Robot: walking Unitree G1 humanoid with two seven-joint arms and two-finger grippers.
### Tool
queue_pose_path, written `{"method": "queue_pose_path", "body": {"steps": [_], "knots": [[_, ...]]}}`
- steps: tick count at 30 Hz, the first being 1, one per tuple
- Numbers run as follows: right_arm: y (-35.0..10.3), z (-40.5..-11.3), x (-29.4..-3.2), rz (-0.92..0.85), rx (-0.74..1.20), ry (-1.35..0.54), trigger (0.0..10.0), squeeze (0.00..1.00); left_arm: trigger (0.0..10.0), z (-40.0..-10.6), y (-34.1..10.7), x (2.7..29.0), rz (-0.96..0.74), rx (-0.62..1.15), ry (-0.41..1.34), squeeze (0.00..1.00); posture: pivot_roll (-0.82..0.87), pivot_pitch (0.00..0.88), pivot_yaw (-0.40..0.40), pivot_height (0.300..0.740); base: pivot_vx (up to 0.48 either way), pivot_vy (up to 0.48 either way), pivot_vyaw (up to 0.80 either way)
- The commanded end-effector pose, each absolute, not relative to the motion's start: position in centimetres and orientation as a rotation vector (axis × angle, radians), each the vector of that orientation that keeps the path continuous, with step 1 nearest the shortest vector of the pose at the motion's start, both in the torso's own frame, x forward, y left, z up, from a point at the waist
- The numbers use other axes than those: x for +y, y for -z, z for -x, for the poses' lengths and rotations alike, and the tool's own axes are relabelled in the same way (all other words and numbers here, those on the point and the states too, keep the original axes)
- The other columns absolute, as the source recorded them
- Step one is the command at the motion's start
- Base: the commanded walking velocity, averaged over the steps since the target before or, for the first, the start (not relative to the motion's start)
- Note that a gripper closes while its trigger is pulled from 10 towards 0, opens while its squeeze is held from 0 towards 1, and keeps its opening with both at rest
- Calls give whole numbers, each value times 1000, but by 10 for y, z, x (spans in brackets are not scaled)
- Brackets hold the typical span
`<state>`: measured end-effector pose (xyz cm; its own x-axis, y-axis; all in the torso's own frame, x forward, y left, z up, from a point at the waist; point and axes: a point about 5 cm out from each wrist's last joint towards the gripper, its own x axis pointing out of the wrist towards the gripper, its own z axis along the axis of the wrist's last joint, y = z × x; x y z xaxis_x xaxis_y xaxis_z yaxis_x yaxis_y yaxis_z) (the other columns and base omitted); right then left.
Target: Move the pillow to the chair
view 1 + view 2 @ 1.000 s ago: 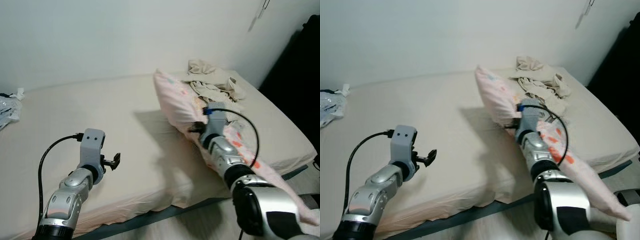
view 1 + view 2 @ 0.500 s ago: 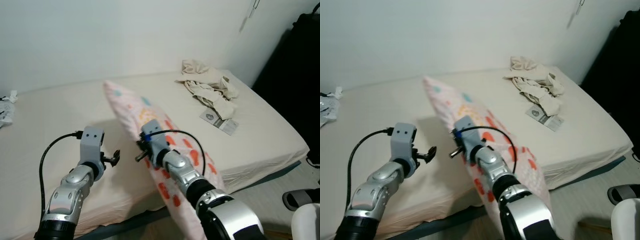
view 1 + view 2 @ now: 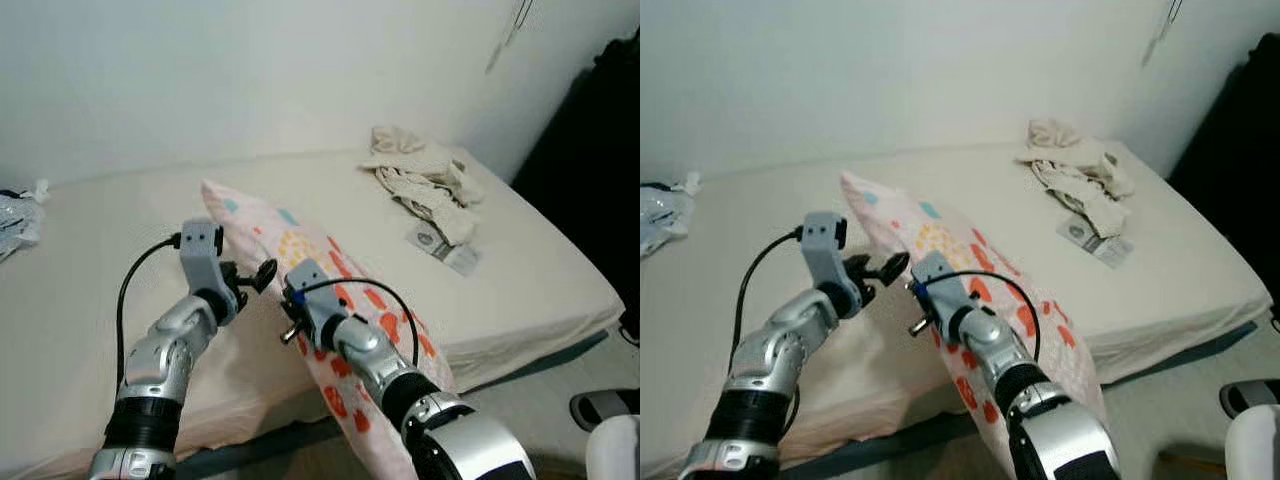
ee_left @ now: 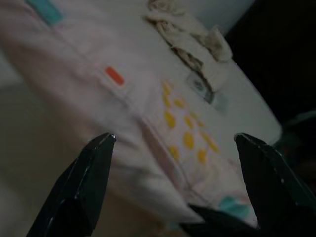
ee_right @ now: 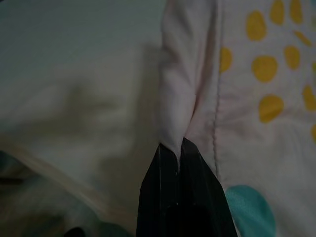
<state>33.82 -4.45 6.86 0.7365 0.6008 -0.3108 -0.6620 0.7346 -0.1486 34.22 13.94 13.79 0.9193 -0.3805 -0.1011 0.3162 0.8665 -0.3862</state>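
Note:
The pillow is too wide for my fingers, but a seamed edge fold (image 3: 262, 234) (image 4: 157, 143) stands up between them, so my left gripper needs to grab that fold next.
A long pale-pink pillow (image 3: 300, 250) with red, yellow and teal spots hangs tilted over the bed's front edge, its upper end up and its lower end near the floor. My right gripper (image 3: 290, 318) is shut on a fold of the pillow's edge (image 5: 177, 123). My left gripper (image 3: 255, 276) is open, its fingers (image 4: 84, 187) spread on either side of the pillow's upper part (image 4: 148, 103), close to it.
The bed (image 3: 520, 270) has a beige sheet, a heap of crumpled cloth (image 3: 420, 170) and a small packet (image 3: 440, 245) at its far right. A dark object (image 3: 600, 130) stands at the right. A plastic bag (image 3: 15, 215) lies at the left edge.
My left gripper has risen and reached to the right, up to the pillow. The right gripper still holds the pillow, now further left and lower. The camera shifted slightly.

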Motion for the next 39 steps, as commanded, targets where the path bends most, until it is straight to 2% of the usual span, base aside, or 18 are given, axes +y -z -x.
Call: {"method": "queue_pose_path", "body": {"steps": [1, 6, 12, 15, 16, 17, 18, 19, 20, 21, 22, 23, 27, 31, 32, 34, 35, 39], "knots": [[-68, -338, -45, 270, 246, -700, 10000, 0, 10000, -344, -123, 134, 427, 255, 375, 1000, 12, 99, -77, 740, 0, 0, 0], [-72, -338, -41, 254, 224, -721, 10000, 0, 10000, -348, -106, 130, 400, 346, 318, 1000, 7, 107, -75, 740, 0, 0, 0], [-74, -338, -38, 240, 204, -730, 10000, 0, 10000, -355, -88, 138, 363, 425, 146, 1000, -1, 114, -69, 740, 0, 0, 0], [-76, -338, -38, 229, 194, -737, 10000, 0, 10000, -360, -91, 132, 580, 406, 164, 1000, -4, 115, -68, 740, 0, 0, 0], [-76, -338, -37, 225, 193, -738, 10000, 0, 10000, -361, -93, 130, 646, 396, 174, 890, -4, 115, -68, 740, 0, 0, 0], [-77, -338, -37, 222, 192, -739, 10000, 0, 10000, -362, -94, 128, 695, 391, 181, 639, -6, 115, -68, 740, 0, 0, 0], [-77, -338, -37, 222, 191, -741, 10000, 0, 10000, -363, -95, 126, 742, 384, 194, 541, -6, 115, -68, 740, 0, 0, 0], [-77, -338, -37, 222, 191, -743, 10000, 0, 10000, -363, -97, 124, 793, 374, 209, 243, -6, 115, -68, 740, 0, 0, 0], [-77, -338, -37, 222, 191, -744, 10000, 0, 10000, -364, -99, 123, 825, 369, 221, 243, -6, 115, -68, 740, 0, 0, 0], [-77, -338, -37, 222, 192, -745, 10000, 0, 10000, -364, -100, 120, 848, 367, 242, 75, -6, 115, -68, 740, 0, 0, 0], [-77, -338, -37, 223, 192, -746, 10000, 0, 10000, -364, -101, 118, 858, 366, 255, 75, -6, 115, -68, 740, 0, 0, 0], [-77, -338, -36, 224, 193, -749, 10000, 0, 10000, -364, -101, 114, 866, 379, 276, 0, -6, 115, -68, 740, 0, 0, 0], [-76, -337, -35, 228, 196, -754, 10000, 0, 10000, -363, -102, 103, 869, 390, 331, 0, -5, 115, -70, 740, 0, 0, 0], [-76, -336, -35, 229, 197, -758, 10000, 0, 10000, -361, -99, 93, 784, 400, 373, 0, -5, 115, -70, 740, 0, 0, 0], [-76, -336, -34, 227, 196, -760, 10000, 0, 8980, -360, -97, 88, 762, 411, 380, 0, -9, 117, -67, 740, 0, 0, 0], [-76, -336, -34, 226, 195, -761, 10000, 0, 8980, -360, -96, 87, 761, 414, 382, 0, -9, 117, -67, 740, 0, 0, 0], [-77, -337, -34, 226, 195, -759, 10000, 0, 0, -361, -95, 85, 732, 415, 359, 0, -10, 118, -66, 740, 0, 0, 0], [-77, -337, -36, 227, 194, -750, 10000, 0, 0, -364, -95, 82, 654, 406, 314, 0, -10, 116, -66, 740, 0, 0, 0]]}}
